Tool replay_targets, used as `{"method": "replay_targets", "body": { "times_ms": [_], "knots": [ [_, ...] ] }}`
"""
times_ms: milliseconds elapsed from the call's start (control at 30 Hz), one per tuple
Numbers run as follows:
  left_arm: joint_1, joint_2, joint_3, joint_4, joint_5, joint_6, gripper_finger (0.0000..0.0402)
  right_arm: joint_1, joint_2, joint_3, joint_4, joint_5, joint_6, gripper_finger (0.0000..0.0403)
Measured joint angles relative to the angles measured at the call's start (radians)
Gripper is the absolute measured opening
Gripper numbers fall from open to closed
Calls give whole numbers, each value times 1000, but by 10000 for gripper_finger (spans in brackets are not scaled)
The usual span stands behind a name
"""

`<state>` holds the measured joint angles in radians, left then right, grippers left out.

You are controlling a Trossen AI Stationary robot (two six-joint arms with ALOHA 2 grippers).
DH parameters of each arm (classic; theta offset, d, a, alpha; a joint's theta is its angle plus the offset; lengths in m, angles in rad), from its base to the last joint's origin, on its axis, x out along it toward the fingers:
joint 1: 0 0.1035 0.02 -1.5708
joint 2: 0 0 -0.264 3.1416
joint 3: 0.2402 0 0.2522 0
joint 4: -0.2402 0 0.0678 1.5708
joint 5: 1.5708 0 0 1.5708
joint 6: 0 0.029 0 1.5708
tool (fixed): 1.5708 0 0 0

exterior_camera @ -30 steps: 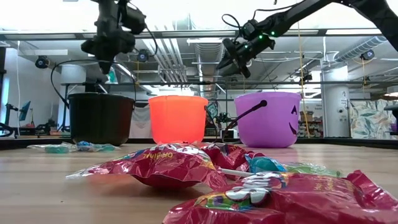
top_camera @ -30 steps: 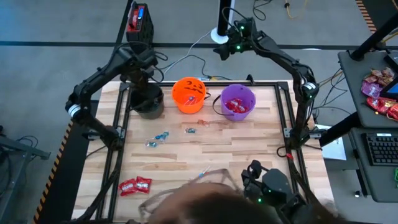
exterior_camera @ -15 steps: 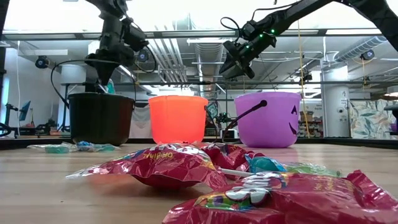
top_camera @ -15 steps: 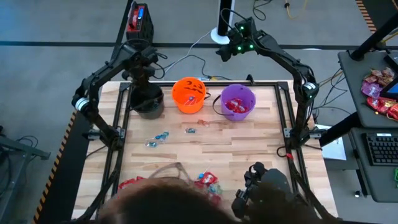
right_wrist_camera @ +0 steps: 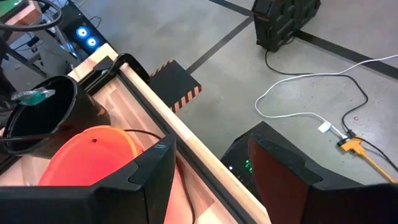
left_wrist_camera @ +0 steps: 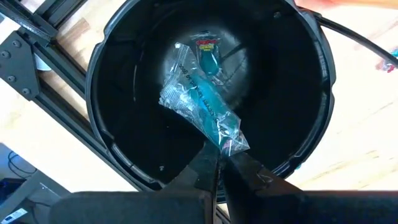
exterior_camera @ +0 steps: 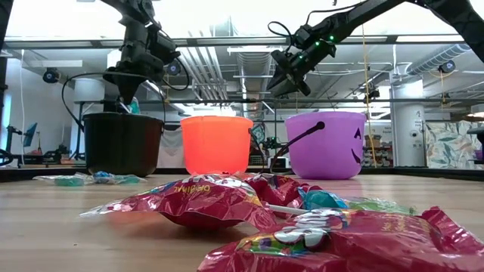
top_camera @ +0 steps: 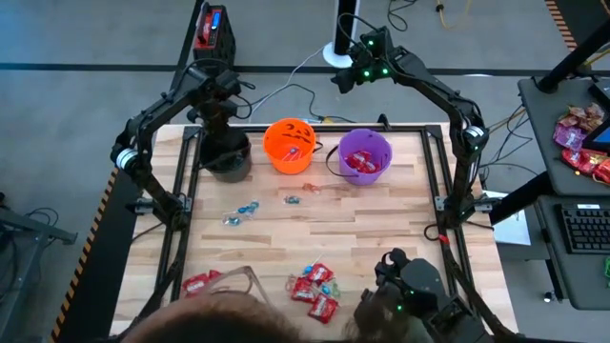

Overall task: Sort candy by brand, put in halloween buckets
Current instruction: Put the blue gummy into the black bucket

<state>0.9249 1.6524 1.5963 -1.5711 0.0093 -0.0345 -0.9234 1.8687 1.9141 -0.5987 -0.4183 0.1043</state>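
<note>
The blue candy point(left_wrist_camera: 208, 104) hangs inside the black bucket's rim point(left_wrist_camera: 328, 87) and would fall in, so the left gripper needs to let go of it.
My left gripper point(top_camera: 214, 122) hangs over the black bucket point(top_camera: 229, 157) and is shut on a blue candy point(left_wrist_camera: 202, 102) in a flat, sealed clear wrapper; it also shows in the low view point(exterior_camera: 125, 89). Another small candy point(left_wrist_camera: 208, 57) lies on the bucket's floor. The orange bucket point(top_camera: 290, 145) and the purple bucket point(top_camera: 363, 155), which holds red packets, stand beside it on the table's far side. My right gripper point(top_camera: 348, 76) is open and empty, high up beyond the table's far edge. Blue pieces point(top_camera: 243, 211) and red packets point(top_camera: 315, 286) lie on the table. My left gripper pinches one flat end of the candy's clear wrapper point(left_wrist_camera: 233, 142) between its two fingers, from above, pointing down into the bucket's mouth. The candy hangs below the fingers, clear of the bucket's floor, just above the rim point(right_wrist_camera: 34, 95).
A person's head point(top_camera: 238, 319) with glasses leans over the table's near edge. More red packets point(top_camera: 197, 283) lie at the near left and a blue piece point(top_camera: 293, 200) mid-table. A black metal frame point(top_camera: 440, 181) runs round the wooden table.
My left gripper has come down toward the black bucket's mouth and tipped a little, still shut on the blue candy. The person's head has drawn back toward the near edge, uncovering the red packets there.
</note>
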Motion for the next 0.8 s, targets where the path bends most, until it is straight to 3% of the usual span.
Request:
{"method": "replay_targets", "body": {
  "times_ms": [600, 800],
  "knots": [
    [0, 0, 0, 0, 0, -13, 1, 0, 0, 0, -42, 3, -52, 194],
    [0, 0, 0, 0, 0, -31, 39, 0, 0, 3, -21, 3, -54, 194]
  ]
}}
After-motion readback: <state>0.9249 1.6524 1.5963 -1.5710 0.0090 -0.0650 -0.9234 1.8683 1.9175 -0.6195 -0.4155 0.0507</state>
